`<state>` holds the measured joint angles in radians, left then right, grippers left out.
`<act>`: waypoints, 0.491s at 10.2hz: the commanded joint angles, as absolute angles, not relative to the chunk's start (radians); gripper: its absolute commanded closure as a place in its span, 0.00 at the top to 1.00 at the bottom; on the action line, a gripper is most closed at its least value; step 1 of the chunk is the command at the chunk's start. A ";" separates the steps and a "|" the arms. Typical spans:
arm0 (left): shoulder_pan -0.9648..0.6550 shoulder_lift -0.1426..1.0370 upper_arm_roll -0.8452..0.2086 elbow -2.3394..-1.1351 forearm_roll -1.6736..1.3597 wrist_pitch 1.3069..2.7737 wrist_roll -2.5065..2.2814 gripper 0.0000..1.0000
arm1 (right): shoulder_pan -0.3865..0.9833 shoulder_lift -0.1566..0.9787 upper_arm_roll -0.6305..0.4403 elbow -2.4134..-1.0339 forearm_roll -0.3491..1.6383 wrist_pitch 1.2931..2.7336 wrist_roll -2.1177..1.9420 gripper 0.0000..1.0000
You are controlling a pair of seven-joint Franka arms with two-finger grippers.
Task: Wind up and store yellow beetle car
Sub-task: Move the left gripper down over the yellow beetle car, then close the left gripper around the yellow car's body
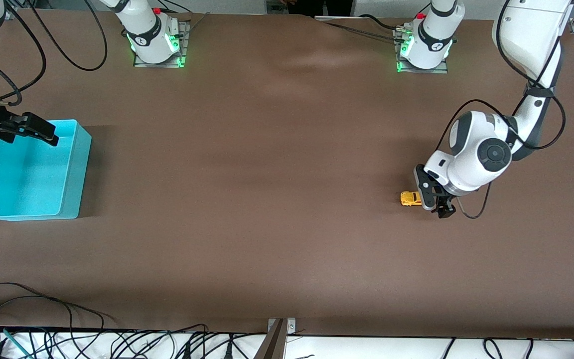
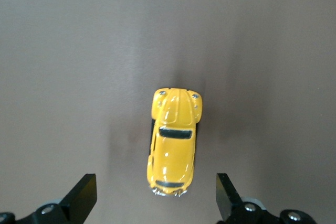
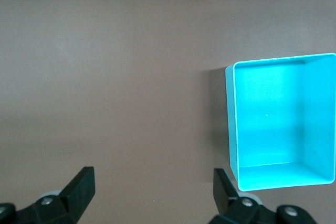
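Observation:
My left gripper should lower about 4 cm and move about 2 cm toward the car's middle and only then close on the car, since my fingers stop short of the yellow car's middle (image 2: 172, 141).
The yellow beetle car (image 1: 410, 198) stands on its wheels on the brown table toward the left arm's end. In the left wrist view the car (image 2: 174, 140) lies lengthwise, its rear end between my open fingers. My left gripper (image 1: 436, 202) is low over the table at the car, open and not touching it (image 2: 155, 190). The turquoise bin (image 1: 80, 164) stands empty at the right arm's end, and its wall shows in the right wrist view (image 3: 231, 124). My right gripper (image 1: 38, 132) (image 3: 152, 192) waits in the air, open and empty, over the table beside the bin.
Both arm bases (image 1: 155, 37) (image 1: 424, 47) stand along the table's edge farthest from the front camera. Loose cables (image 1: 43, 319) lie along the nearest edge. A small clamp (image 1: 277, 339) sits at the middle of that edge.

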<state>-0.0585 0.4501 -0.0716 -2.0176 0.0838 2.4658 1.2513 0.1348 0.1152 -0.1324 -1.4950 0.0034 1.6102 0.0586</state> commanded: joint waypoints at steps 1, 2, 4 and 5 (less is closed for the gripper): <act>-0.058 0.451 -0.087 -2.058 0.109 2.525 1.275 1.00 | 0.135 0.109 -0.133 -1.502 -0.006 1.603 0.055 1.00; -0.058 0.462 -0.087 -2.071 0.107 2.557 1.276 1.00 | 0.135 0.109 -0.133 -1.503 -0.006 1.603 0.055 1.00; -0.054 0.483 -0.087 -2.079 0.109 2.580 1.276 1.00 | 0.135 0.109 -0.133 -1.502 -0.006 1.603 0.055 1.00; -0.054 0.486 -0.087 -2.083 0.107 2.583 1.276 1.00 | 0.135 0.109 -0.133 -1.503 -0.006 1.603 0.055 1.00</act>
